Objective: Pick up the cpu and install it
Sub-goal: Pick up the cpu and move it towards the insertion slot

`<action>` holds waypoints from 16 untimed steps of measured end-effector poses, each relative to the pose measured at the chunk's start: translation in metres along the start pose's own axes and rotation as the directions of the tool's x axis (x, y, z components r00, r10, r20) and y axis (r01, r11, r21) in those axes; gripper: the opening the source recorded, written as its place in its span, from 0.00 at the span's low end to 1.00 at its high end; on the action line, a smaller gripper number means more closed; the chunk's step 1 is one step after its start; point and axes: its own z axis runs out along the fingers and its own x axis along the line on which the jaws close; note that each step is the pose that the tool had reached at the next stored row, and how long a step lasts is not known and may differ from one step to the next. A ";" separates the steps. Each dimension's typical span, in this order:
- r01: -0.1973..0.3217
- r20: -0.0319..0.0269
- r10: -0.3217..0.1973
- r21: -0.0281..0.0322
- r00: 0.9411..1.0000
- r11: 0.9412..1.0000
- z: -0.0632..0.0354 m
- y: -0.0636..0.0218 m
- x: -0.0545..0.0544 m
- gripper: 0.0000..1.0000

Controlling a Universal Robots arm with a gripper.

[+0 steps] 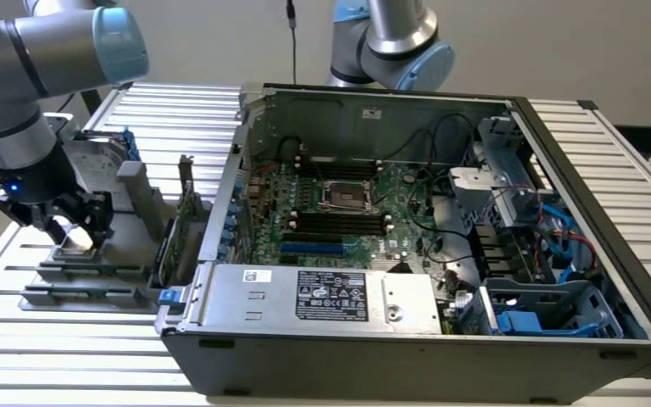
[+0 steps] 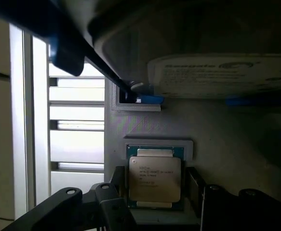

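The holder's raised edge wraps one end of the cpu, so my gripper should next grab its open side edges to install it.
The cpu is a flat square chip with a shiny silver top and a green rim. It lies in a shallow pocket of a grey holder. In the exterior view the cpu sits at the left, outside the computer case. My gripper hangs just over it. The gripper is open, its dark fingers standing on either side of the chip with a small gap to each edge. Nothing is held. The empty socket shows on the green motherboard inside the case.
The open computer case fills the middle and right of the slatted table. A silver hard drive in a blue frame stands right beside the cpu's pocket. An upright card stands between holder and case. My arm's base and shoulder rise behind.
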 end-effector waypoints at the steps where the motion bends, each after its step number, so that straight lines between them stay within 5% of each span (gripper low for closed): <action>1: 0.000 0.000 0.000 0.000 1.000 1.000 0.0001 0.0000 0.000 0.62; 16: 0.000 -0.002 0.000 -0.001 1.000 1.000 -0.0019 0.0000 -0.001 0.55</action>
